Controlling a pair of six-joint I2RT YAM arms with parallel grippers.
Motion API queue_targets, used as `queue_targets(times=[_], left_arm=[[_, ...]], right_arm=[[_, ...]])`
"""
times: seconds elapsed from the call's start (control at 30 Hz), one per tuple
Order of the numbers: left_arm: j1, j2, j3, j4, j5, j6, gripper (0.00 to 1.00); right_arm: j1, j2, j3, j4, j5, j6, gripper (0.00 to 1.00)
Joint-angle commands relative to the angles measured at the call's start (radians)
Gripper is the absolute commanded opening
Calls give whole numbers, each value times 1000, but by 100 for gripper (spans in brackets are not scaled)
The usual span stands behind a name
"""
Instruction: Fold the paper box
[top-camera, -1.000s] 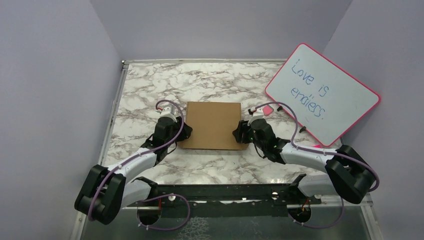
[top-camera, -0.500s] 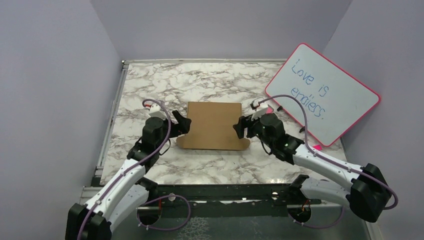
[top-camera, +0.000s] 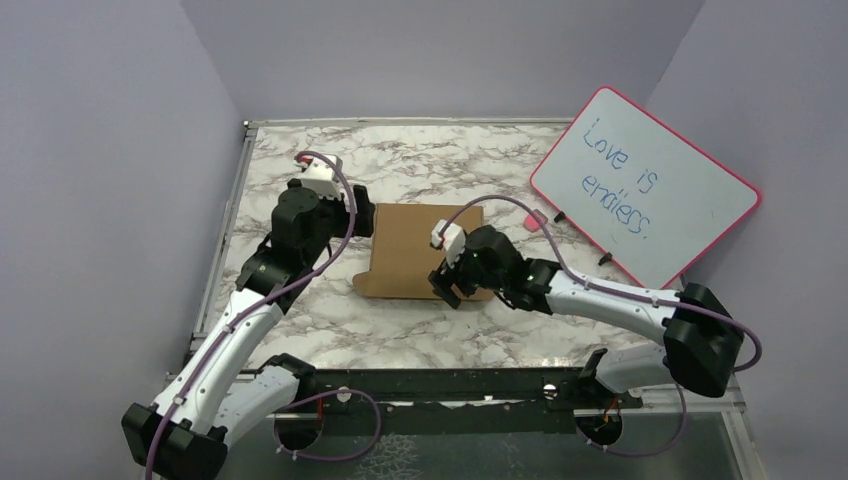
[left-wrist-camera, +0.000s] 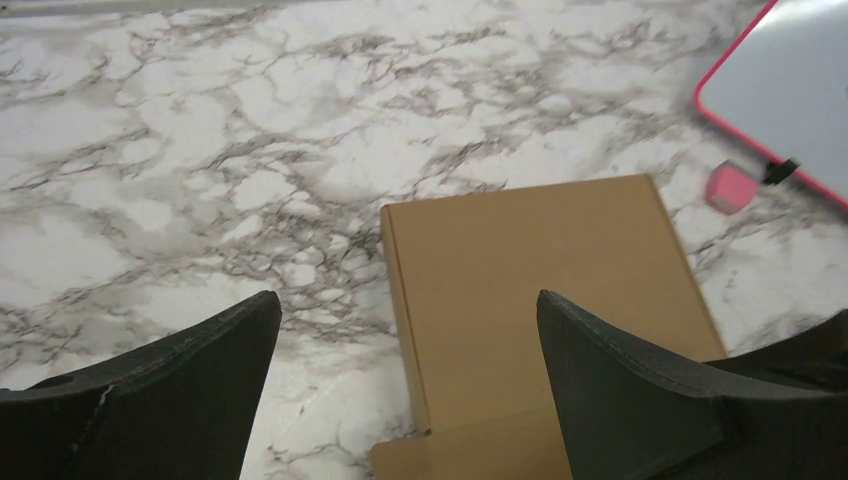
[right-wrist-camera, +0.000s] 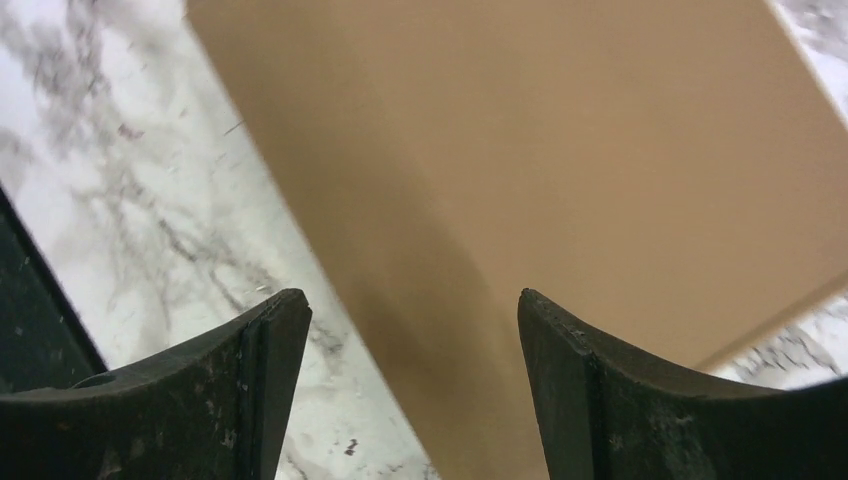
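Note:
I will next pick up the paper box with my right gripper by its near edge (top-camera: 432, 298) (right-wrist-camera: 366, 335) to set it upright, and its flaps will stay free to fold.
The paper box (top-camera: 415, 245) lies flat and closed on the marble table, plain brown, with a flap (top-camera: 378, 285) sticking out along its near edge. My left gripper (top-camera: 362, 216) hovers open above the box's left edge; in the left wrist view the box (left-wrist-camera: 540, 290) sits below the spread jaws of the left gripper (left-wrist-camera: 408, 296). The right gripper (top-camera: 447, 286) hangs open over the box's near edge. In the right wrist view the box (right-wrist-camera: 560, 150) fills most of the frame beyond the right gripper (right-wrist-camera: 410, 294). Neither gripper touches it.
A pink-rimmed whiteboard (top-camera: 645, 187) with blue writing leans against the right wall, and its corner shows as the whiteboard (left-wrist-camera: 790, 80) in the left wrist view. A small pink eraser (top-camera: 536, 220) lies beside its foot. Purple walls close the table on three sides.
Both grippers have let go of the box's sides and opened wide. The left arm rose and drew back to the left; the right arm swung left over the box's near edge.

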Motion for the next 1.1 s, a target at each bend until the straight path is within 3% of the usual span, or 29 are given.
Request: queue_targets(times=[0.0,0.27,0.5,0.83,1.07], left_arm=[[15,23,-23,-75,-96,130,99],[47,-44,-103,-72,-204,127,99],[92,-70,-102,-76,-236,115,99],[139,-84,-107,-69,-195,107,98],[148,-91,-109,-65,-174,106,98]], right_arm=[[110,70,64,-69,84,-130,82],[289,172,107,-62,367,-286,82],[368,281,110,23,603,-393,78],[393,390,97,174,716,-476,69],[398,415,53,269,738,-512,53]])
